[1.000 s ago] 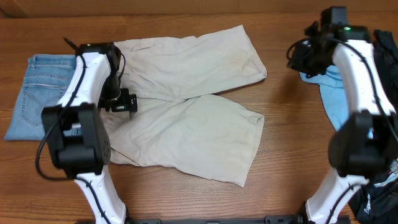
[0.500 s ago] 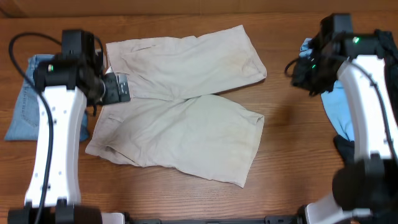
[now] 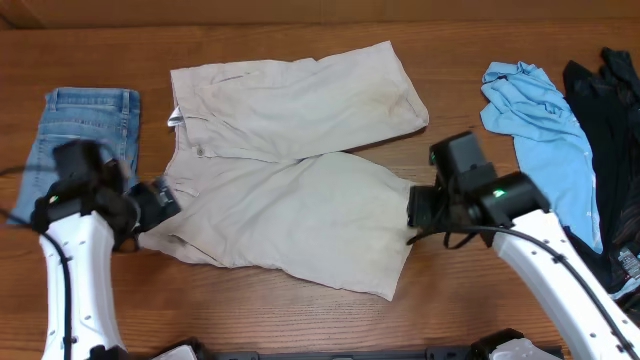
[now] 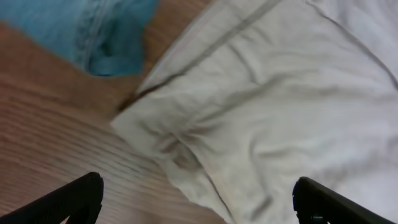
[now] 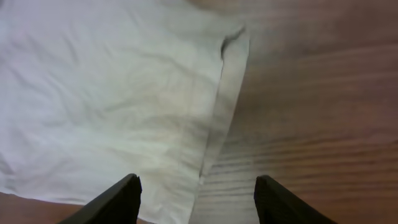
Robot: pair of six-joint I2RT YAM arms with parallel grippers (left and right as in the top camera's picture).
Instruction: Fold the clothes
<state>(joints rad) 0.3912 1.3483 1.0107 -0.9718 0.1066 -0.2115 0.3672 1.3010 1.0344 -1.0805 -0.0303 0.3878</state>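
My left gripper should next grab the shorts' waistband at its near corner (image 3: 160,238) (image 4: 150,138). Then it can fold the near leg over the far one.
The clothes, a pair of pale beige wide shorts (image 3: 300,170), lie spread flat with the waistband at the left and both legs reaching right. My left gripper (image 3: 158,200) hovers open at the waistband's near-left corner. In the left wrist view that corner of the shorts (image 4: 261,118) lies between the spread fingers, and the left gripper (image 4: 199,208) holds nothing. My right gripper (image 3: 415,212) is open over the near leg's hem. In the right wrist view the hem of the shorts (image 5: 221,118) runs between the fingers of the right gripper (image 5: 198,205), which are apart from it.
Folded blue jeans (image 3: 80,130) lie left of the shorts, and they show again in the left wrist view (image 4: 106,31). A light blue shirt (image 3: 540,130) and a dark garment (image 3: 612,110) lie at the right. Bare wooden table (image 3: 460,320) runs along the front.
Both arms have swung toward the near side: the left from the upper waistband to its near-left corner, the right from the blue shirt to the near leg's hem. The right jaws have widened.
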